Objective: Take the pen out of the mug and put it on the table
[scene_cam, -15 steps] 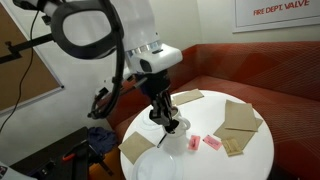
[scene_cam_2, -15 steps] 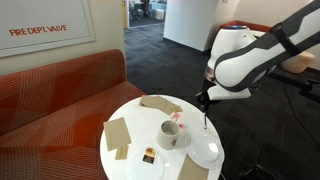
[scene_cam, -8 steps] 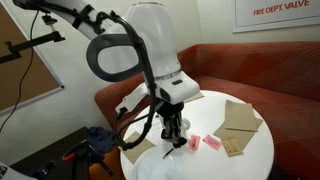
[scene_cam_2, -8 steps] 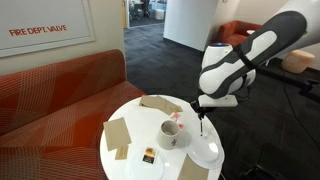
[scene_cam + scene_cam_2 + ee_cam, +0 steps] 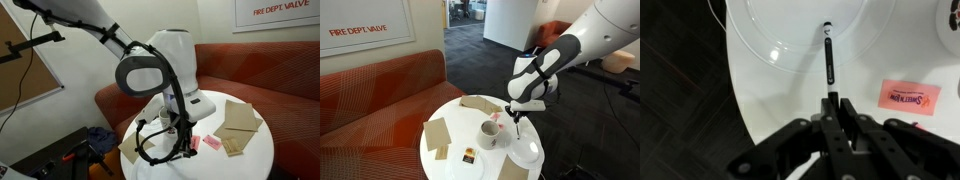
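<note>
The far end of the black pen (image 5: 517, 126) is over the inner part of the clear plate. The pen would end partly on the plate if I opened now, so my gripper keeps holding it.
My gripper (image 5: 834, 104) is shut on the upper end of the black pen (image 5: 829, 62). In the wrist view the pen points away from me, with its far end over the inner part of the clear plate (image 5: 770, 30). In an exterior view the gripper (image 5: 516, 113) holds the pen (image 5: 517, 126) upright just above the white round table (image 5: 455, 120), to the side of the white mug (image 5: 489, 136) and outside it. A corner of the mug shows in the wrist view (image 5: 952, 22). In an exterior view (image 5: 185, 140) the arm partly hides the mug.
A pink packet (image 5: 908, 98) lies on the table beside the gripper. Brown napkins (image 5: 438, 135) (image 5: 240, 118) lie around the tabletop. The clear plate (image 5: 528, 153) sits near the table edge. A red-brown sofa (image 5: 380, 90) curves behind the table.
The arm has bent lower over the table and carried the pen down and sideways, towards the pink packets. The gripper stays shut on the pen.
</note>
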You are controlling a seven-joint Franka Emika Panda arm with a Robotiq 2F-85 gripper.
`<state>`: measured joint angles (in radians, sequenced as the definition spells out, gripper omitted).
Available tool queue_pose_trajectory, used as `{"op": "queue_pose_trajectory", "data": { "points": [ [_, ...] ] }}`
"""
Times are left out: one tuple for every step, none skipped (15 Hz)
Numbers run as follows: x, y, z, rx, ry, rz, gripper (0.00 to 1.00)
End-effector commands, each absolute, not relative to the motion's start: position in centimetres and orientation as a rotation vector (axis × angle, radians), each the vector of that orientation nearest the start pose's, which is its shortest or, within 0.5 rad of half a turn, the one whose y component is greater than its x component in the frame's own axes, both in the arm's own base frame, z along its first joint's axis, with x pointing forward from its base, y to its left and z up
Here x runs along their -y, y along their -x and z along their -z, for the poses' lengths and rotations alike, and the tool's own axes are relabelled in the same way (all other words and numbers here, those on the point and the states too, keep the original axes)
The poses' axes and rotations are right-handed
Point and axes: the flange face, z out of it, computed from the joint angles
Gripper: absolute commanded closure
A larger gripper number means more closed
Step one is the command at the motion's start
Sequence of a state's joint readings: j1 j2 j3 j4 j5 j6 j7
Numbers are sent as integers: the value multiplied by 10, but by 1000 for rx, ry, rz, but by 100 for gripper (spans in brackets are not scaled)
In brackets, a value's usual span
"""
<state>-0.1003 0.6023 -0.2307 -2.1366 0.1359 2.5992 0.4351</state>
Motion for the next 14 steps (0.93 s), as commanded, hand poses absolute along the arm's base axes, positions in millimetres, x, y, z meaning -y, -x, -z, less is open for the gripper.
{"op": "queue_pose_trajectory", "data": {
  "points": [
    [198,-527,-107,-1336,2868,-252,97],
    [201,-528,-108,-1333,2848,-264,97],
    [204,-530,-111,-1329,2831,-269,97],
    [208,-531,-114,-1336,2819,-272,97],
    [213,-533,-119,-1338,2806,-264,97],
    [217,-535,-124,-1339,2798,-255,97],
    [222,-538,-129,-1349,2795,-237,97],
    [225,-541,-133,-1358,2792,-226,97],
    [230,-544,-135,-1366,2791,-213,97],
    [232,-548,-136,-1365,2789,-212,97],
    [233,-551,-137,-1367,2788,-223,97],
    [234,-553,-137,-1369,2789,-228,97],
    [234,-556,-136,-1367,2789,-237,97],
    [233,-559,-134,-1368,2794,-244,97]
  ]
}}
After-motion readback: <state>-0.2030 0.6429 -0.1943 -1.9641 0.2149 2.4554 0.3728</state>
